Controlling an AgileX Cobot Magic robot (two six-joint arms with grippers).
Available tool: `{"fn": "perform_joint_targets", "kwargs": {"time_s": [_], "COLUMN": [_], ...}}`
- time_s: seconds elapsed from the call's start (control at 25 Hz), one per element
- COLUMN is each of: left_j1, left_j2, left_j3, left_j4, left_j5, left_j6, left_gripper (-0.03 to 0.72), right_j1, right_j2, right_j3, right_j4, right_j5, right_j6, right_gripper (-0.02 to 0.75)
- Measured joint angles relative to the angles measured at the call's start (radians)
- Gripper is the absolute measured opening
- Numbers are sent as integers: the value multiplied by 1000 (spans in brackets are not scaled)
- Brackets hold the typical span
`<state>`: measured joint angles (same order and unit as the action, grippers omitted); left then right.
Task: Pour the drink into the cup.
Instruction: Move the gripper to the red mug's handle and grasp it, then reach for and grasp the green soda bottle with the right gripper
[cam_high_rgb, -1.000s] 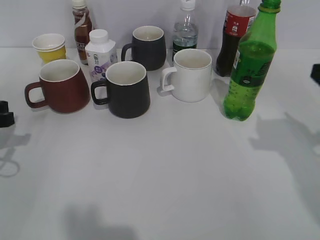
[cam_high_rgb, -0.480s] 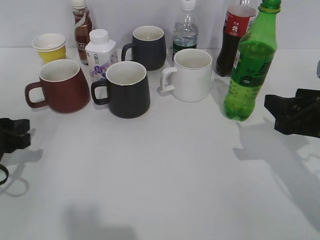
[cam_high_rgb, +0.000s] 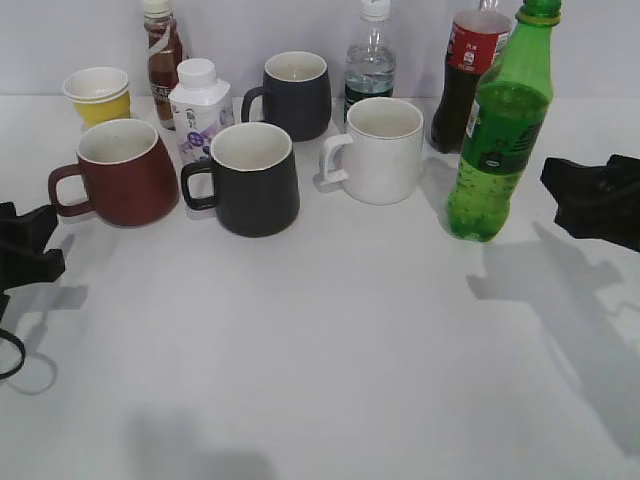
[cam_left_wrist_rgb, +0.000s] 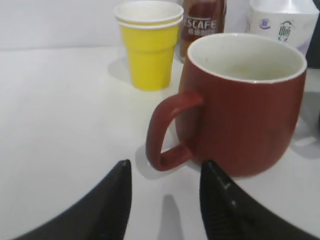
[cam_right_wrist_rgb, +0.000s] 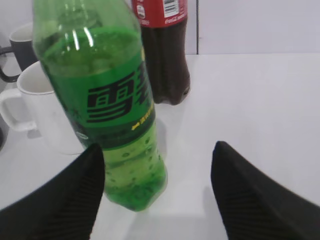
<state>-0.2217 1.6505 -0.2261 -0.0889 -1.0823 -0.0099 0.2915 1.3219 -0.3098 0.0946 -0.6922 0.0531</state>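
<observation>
A black mug (cam_high_rgb: 245, 180) and the milk bottle crowd the body of the red-brown mug, so next my left gripper needs to hold the red-brown mug by its free-standing handle (cam_high_rgb: 56, 190).
The green soda bottle (cam_high_rgb: 498, 135) stands upright at the right of the table, capped; it also shows in the right wrist view (cam_right_wrist_rgb: 107, 105). My right gripper (cam_high_rgb: 590, 200) (cam_right_wrist_rgb: 157, 165) is open and empty, just right of the bottle, not touching it. The red-brown mug (cam_high_rgb: 120, 172) (cam_left_wrist_rgb: 240, 100) stands at the left, handle towards the left. My left gripper (cam_high_rgb: 25, 250) (cam_left_wrist_rgb: 165, 187) is open and empty, just short of the mug's handle.
Two black mugs (cam_high_rgb: 252, 178) (cam_high_rgb: 295, 95), a white mug (cam_high_rgb: 380, 148), a cola bottle (cam_high_rgb: 468, 75), a small clear bottle (cam_high_rgb: 372, 60), a white milk bottle (cam_high_rgb: 200, 105), a coffee bottle (cam_high_rgb: 163, 55) and stacked yellow paper cups (cam_high_rgb: 100, 95) crowd the back.
The right gripper moved down and left beside the bottle. The left gripper moved closer to the mug's handle.
</observation>
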Motion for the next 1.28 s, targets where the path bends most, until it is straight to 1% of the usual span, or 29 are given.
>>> {"fn": "perform_joint_targets", "kwargs": {"time_s": [0.08, 0.2, 0.36, 0.48, 0.6, 0.96, 1.08, 1.28], "left_j1": [0, 0, 0, 15, 34, 35, 35, 36], "left_j2": [36, 82, 118, 143, 162, 237, 238, 258], "left_j3": [-6, -36, -68, -89, -107, -135, -164, -234], "left_j4": [0, -3, -36, -46, -38, 5, 6, 0], "left_j5": [-40, -53, -88, -95, -96, -108, -107, -53], "left_j6": [0, 0, 1, 1, 1, 1, 1, 1], "left_gripper": [351, 351, 351, 351, 351, 351, 351, 351], "right_j1": [0, 0, 0, 0, 0, 0, 0, 0], "right_j2": [0, 0, 0, 0, 0, 1, 6, 26], "right_j3": [0, 0, 0, 0, 0, 0, 0, 0], "right_j4": [4, 5, 6, 6, 6, 6, 6, 6], "right_j5": [-16, -43, -54, -60, -61, -63, -63, -65], "right_j6": [0, 0, 0, 0, 0, 0, 0, 0], "right_gripper": [501, 501, 501, 501, 501, 501, 501, 501]}}
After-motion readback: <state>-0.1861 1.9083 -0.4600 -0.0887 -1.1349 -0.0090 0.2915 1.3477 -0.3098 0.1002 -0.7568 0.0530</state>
